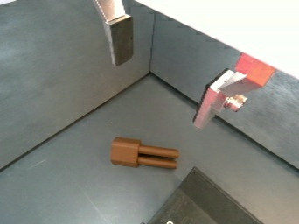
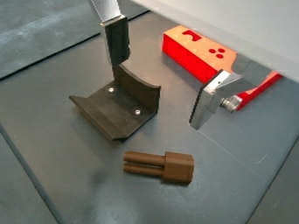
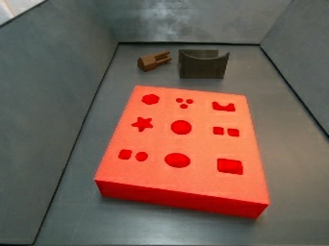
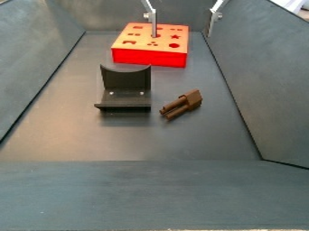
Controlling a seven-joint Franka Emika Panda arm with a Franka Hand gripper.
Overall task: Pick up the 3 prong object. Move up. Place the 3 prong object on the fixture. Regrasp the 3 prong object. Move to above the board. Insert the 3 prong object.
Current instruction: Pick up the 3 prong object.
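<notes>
My gripper is to grab the 3 prong object by its block body (image 3: 148,62) next. Then it can set the object on the fixture (image 3: 203,62).
The 3 prong object (image 4: 182,104) is a small brown block lying flat on the grey floor, prongs sideways, just beside the fixture (image 4: 123,87). It shows in both wrist views (image 1: 143,153) (image 2: 163,164) and in a side view (image 3: 156,61). The fixture (image 2: 117,109) (image 3: 203,62) is dark grey with a U-shaped notch. The red board (image 3: 184,144) (image 4: 152,45) (image 2: 198,54) lies flat with many cut-outs. My gripper (image 4: 183,9) (image 1: 167,74) (image 2: 163,74) hangs open and empty, high above the floor, over the brown block beside the fixture. It is out of view in one side view.
Grey sloped walls (image 4: 49,63) (image 3: 77,77) enclose the floor on all sides. A dark corner (image 1: 211,201) shows beside the brown block in a wrist view, likely the fixture's base. A bolt (image 2: 239,98) sits on one finger.
</notes>
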